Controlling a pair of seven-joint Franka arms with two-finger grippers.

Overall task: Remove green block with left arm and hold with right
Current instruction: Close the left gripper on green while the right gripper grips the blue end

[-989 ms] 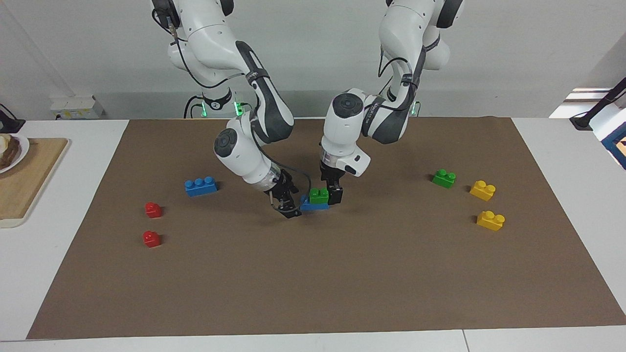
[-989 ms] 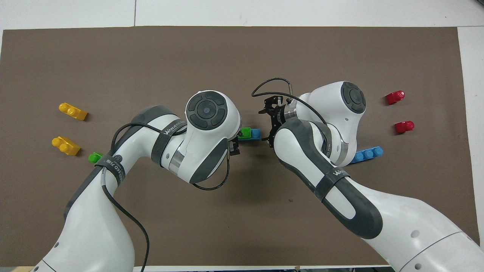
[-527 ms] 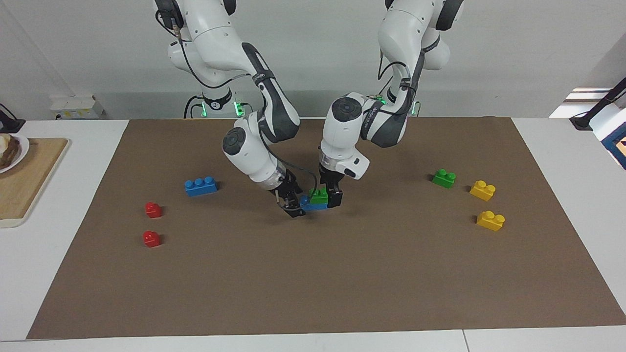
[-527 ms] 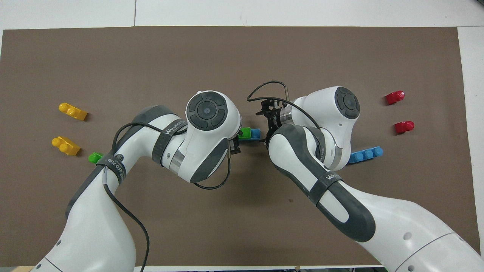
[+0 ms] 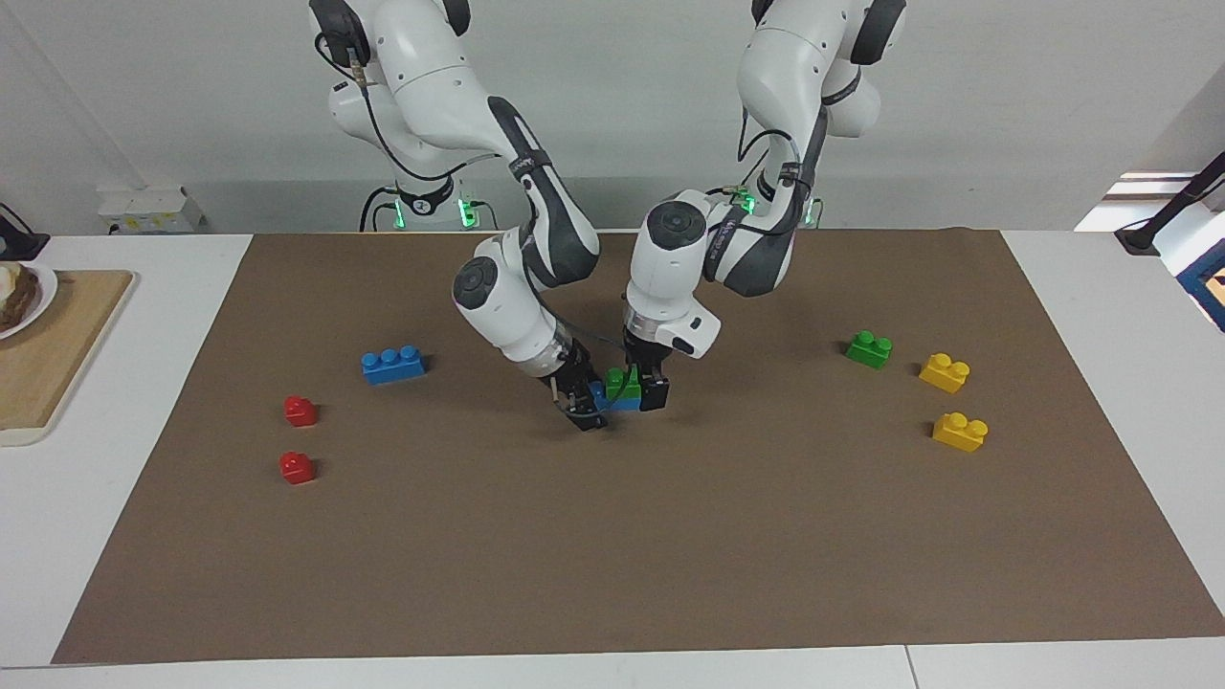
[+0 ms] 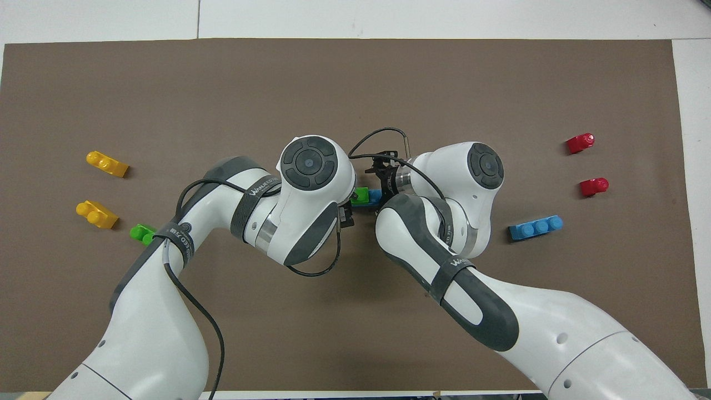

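I will grab the blue brick by its bare end [image 6: 375,196] with my right gripper next, to keep the stack steady while the green block [image 6: 361,195] comes off.
The green block [image 5: 623,384] sits on one end of a blue brick [image 5: 612,399] in the middle of the brown mat; both also show in the overhead view, the green block [image 6: 361,195] beside the blue brick's bare end [image 6: 376,195]. My left gripper [image 5: 639,385] points down at the green block and is shut on it. My right gripper [image 5: 586,407] comes in tilted at the blue brick's other end, open, with a finger on either side of it. In the overhead view the left gripper is mostly hidden under its own wrist.
A twin green block [image 5: 869,349] and two yellow bricks [image 5: 945,372] [image 5: 960,431] lie toward the left arm's end. A loose blue brick [image 5: 393,365] and two red pieces [image 5: 300,411] [image 5: 296,468] lie toward the right arm's end. A wooden board [image 5: 48,354] lies off the mat.
My right gripper has slid in toward the blue brick until its fingers flank the brick's end. The left gripper and the stacked bricks have hardly moved.
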